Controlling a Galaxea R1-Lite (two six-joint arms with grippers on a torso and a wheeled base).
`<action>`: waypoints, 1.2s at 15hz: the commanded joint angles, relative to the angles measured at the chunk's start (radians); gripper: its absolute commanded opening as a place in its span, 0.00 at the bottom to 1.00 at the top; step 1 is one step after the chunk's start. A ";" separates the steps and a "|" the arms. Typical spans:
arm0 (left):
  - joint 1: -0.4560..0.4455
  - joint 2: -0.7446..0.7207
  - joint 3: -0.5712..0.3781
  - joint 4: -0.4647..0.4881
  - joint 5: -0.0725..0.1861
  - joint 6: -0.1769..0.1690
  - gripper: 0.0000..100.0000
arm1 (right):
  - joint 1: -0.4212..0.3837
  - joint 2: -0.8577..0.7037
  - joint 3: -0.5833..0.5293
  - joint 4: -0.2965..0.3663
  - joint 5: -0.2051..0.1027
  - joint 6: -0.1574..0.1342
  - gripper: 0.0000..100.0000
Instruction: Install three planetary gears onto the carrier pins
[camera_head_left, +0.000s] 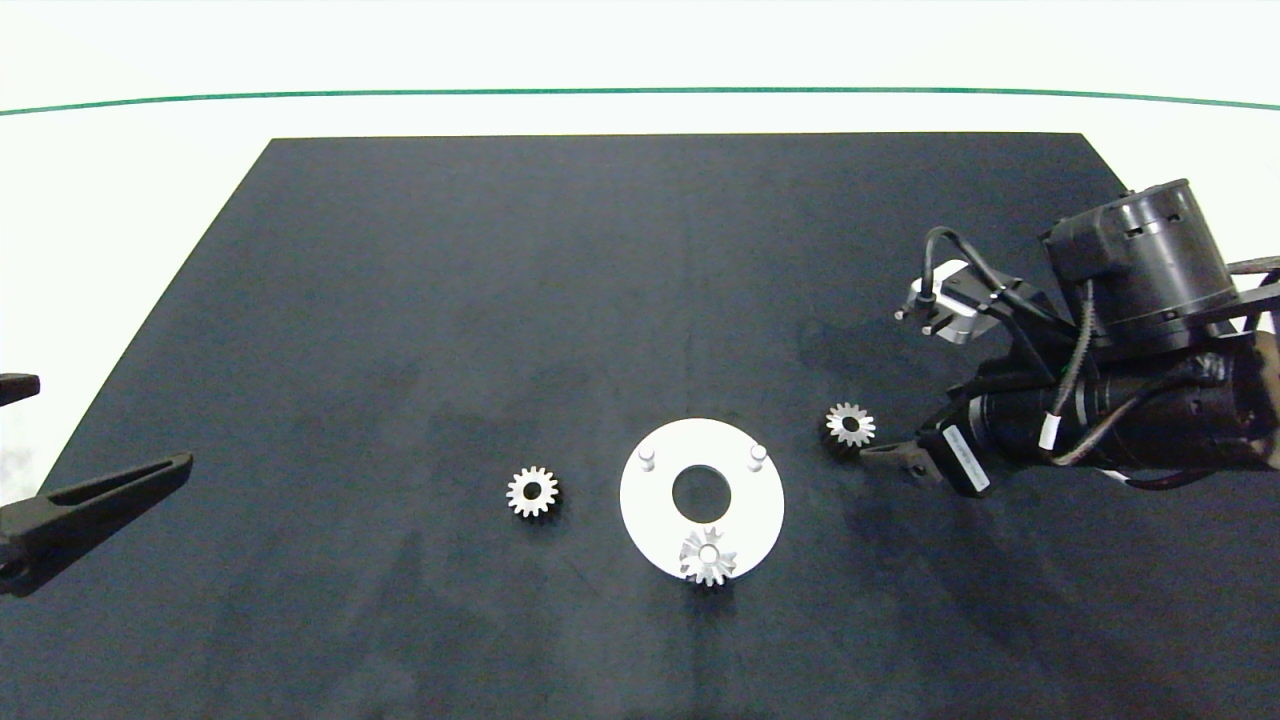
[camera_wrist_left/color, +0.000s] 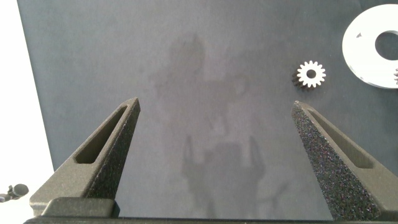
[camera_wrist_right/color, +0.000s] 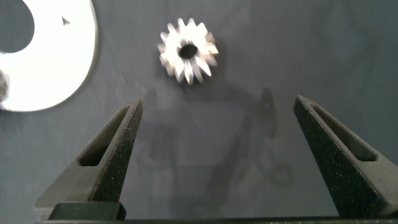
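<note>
Next, my right gripper grabs the second gear by its toothed rim (camera_head_left: 851, 409), leaving its center hole free to slide onto a bare carrier pin.
The white disc (camera_head_left: 650, 510) lies on the black mat with two bare carrier pins (camera_head_left: 646, 458) (camera_head_left: 757, 455) at its far side. One silver planetary gear (camera_head_left: 708, 556) sits on the near pin. A second gear (camera_head_left: 532, 491) lies flat on the mat left of the disc. A third gear (camera_head_left: 851, 424) lies just right of it. My right gripper (camera_wrist_right/color: 217, 102) is open, low over the mat, with that third gear (camera_wrist_right/color: 187, 51) a little ahead of its fingertips and untouched. At the left edge my left gripper (camera_head_left: 114, 423) stands open and empty, far from the left gear (camera_wrist_left/color: 310, 74).
The black mat (camera_head_left: 500, 280) covers most of the white table, and a green line (camera_head_left: 640, 91) runs along the far side. The right arm (camera_head_left: 1100, 400) with its cables reaches in over the mat's right side. The disc's edge (camera_wrist_right/color: 62, 62) shows beside the right gripper.
</note>
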 joint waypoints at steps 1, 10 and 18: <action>0.001 -0.001 -0.005 0.001 0.001 0.002 1.00 | 0.000 0.071 -0.011 -0.022 0.010 -0.001 1.00; 0.004 -0.006 -0.006 0.001 -0.001 0.002 1.00 | 0.007 0.132 -0.088 -0.022 0.030 -0.003 1.00; 0.006 -0.012 -0.011 0.001 -0.001 0.002 1.00 | 0.008 0.167 -0.088 -0.024 0.030 -0.003 0.90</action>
